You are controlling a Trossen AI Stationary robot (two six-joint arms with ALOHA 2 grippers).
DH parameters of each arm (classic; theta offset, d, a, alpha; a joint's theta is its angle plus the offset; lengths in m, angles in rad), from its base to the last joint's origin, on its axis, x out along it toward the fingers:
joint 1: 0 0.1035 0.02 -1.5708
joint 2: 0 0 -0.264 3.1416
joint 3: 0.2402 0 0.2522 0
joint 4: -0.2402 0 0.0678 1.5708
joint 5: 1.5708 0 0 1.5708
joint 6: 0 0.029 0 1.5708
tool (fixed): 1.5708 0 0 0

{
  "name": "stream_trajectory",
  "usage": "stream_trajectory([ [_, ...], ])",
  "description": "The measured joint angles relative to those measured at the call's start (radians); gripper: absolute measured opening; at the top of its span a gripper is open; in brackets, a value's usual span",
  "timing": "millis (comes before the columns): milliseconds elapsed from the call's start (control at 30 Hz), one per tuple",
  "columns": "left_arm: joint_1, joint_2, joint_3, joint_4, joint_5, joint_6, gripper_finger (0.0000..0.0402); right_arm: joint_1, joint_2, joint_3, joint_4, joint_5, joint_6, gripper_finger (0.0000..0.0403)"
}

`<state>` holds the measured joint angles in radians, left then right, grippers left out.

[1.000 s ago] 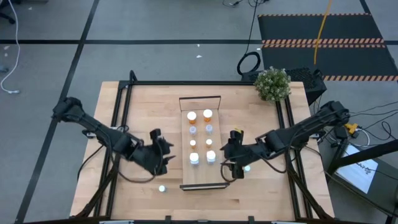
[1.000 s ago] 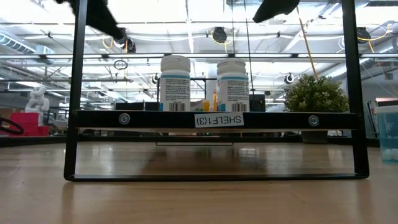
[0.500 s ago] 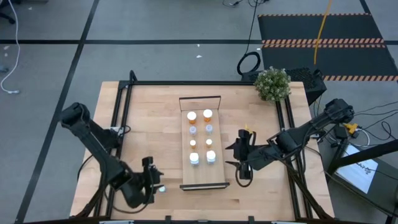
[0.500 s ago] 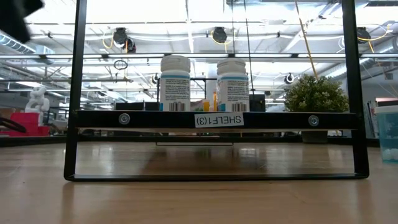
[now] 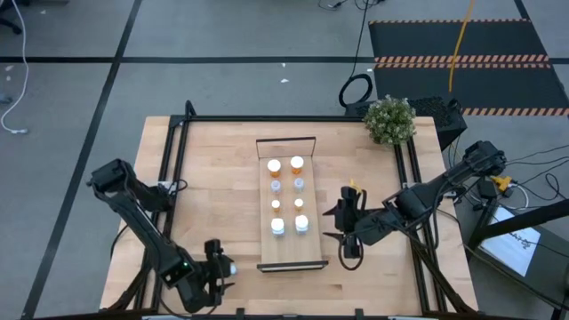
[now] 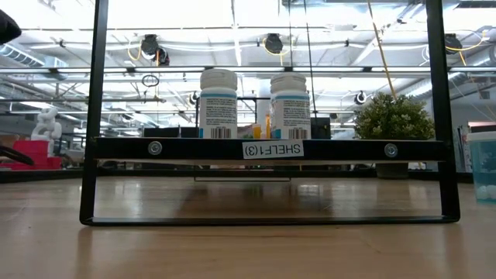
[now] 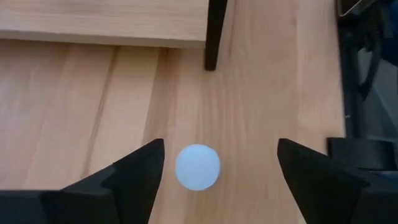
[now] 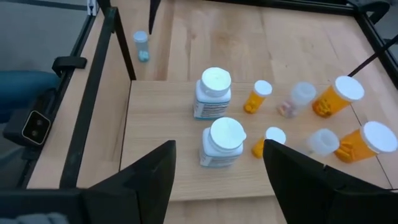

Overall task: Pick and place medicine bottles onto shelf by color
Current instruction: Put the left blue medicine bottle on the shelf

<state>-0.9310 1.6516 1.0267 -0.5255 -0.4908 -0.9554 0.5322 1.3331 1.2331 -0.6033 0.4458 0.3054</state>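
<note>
The pale blue bottle needs to stand on the shelf, so my left gripper should next grab the bottle by its white cap (image 5: 233, 268) (image 7: 198, 167).
The shelf (image 5: 289, 206) lies in the middle of the table and carries several bottles: orange at the far end (image 5: 285, 164), pale and small orange ones in the middle, and two white ones (image 8: 214, 93) at the near end. A loose white-capped pale blue bottle (image 7: 198, 167) stands upright on the table near the shelf's near left corner (image 5: 231, 268). My left gripper (image 7: 217, 180) is open above it, pointing down, one finger on each side of the cap, apart from it. My right gripper (image 5: 344, 235) is open and empty just right of the shelf.
Dark frame rails (image 5: 173, 169) run along the table's left and right sides. A potted plant (image 5: 389, 120) stands at the far right corner. A pale blue bottle (image 6: 484, 167) shows at the right edge of the low view. The shelf's dark leg (image 7: 214, 34) stands just beyond the loose bottle.
My left gripper has swung from beside the shelf's left side toward the table's near edge and now stands over the loose bottle, which has stayed in place. My right gripper has shifted a little toward the right and near edges.
</note>
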Motion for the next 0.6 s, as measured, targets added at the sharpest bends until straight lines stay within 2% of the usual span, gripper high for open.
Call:
stream_trajectory([
  [133, 0.005, 0.033, 0.0, -0.002, 0.001, 0.018, 0.03, 0.007, 0.0, 0.0, 0.0, 0.0, -0.004, 0.0235],
  [467, 0.017, 0.04, 0.0, -0.046, 0.018, 0.007, 0.0211, 0.019, 0.0, 0.0, 0.001, 0.0, 0.006, 0.0235],
  [600, 0.013, 0.04, 0.0, -0.054, 0.02, 0.008, 0.0188, 0.036, 0.0, 0.0, 0.002, 0.001, 0.015, 0.0235],
])
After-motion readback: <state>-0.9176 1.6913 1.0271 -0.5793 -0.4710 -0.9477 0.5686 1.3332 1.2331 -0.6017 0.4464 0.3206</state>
